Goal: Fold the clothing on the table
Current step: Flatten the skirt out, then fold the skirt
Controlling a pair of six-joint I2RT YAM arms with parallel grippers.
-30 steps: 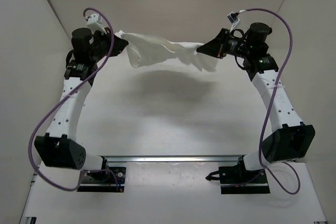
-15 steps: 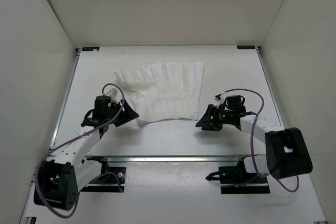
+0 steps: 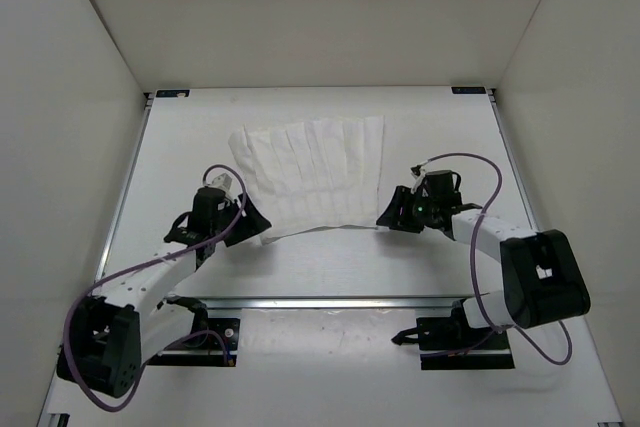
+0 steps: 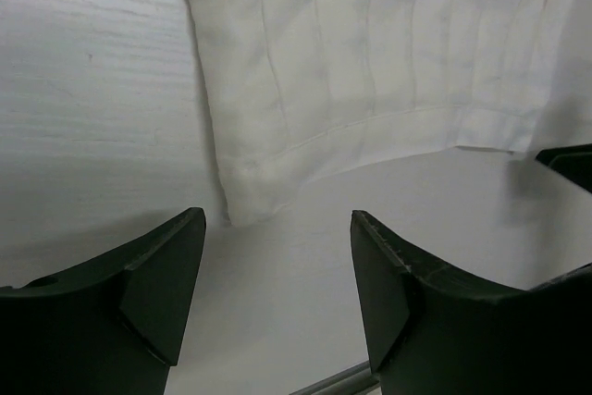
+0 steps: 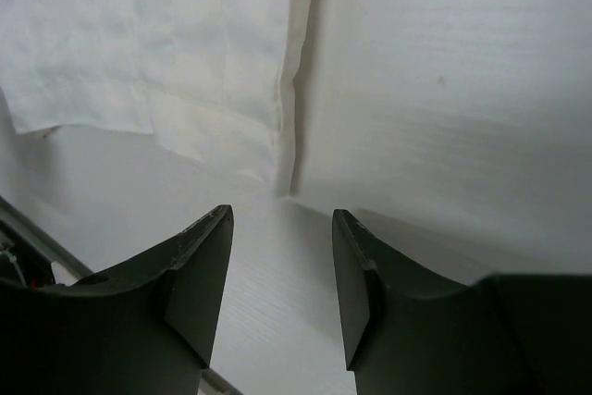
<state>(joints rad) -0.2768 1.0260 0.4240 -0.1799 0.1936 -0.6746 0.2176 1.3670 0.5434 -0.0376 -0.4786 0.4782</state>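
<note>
Next, my left gripper grabs the clothing [image 3: 312, 173] by the near hem corner [image 3: 268, 237], to fold the clothing's hem over toward the far side.
The clothing [image 3: 312, 173] is a white pleated garment lying spread flat on the table [image 3: 450, 147], its curved hem toward the arms. My left gripper [image 3: 256, 223] is low at the hem's near left corner, open and empty; in the left wrist view that corner of the clothing [image 4: 370, 62] lies just beyond the left gripper [image 4: 277, 219]. My right gripper [image 3: 386, 215] sits open and empty at the near right corner. In the right wrist view the right edge of the clothing [image 5: 185, 43] ends just ahead of the right gripper [image 5: 282, 213].
A metal rail [image 3: 330, 300] crosses the table in front of the arm bases. Black brackets [image 3: 172, 94] mark the far corners. White walls enclose the left, right and far sides. Purple cables [image 3: 480, 247] loop along both arms.
A second ago the clothing hung stretched in the air between both shut grippers. It now lies flat on the table, both grippers have let go, opened and dropped low at its near corners.
</note>
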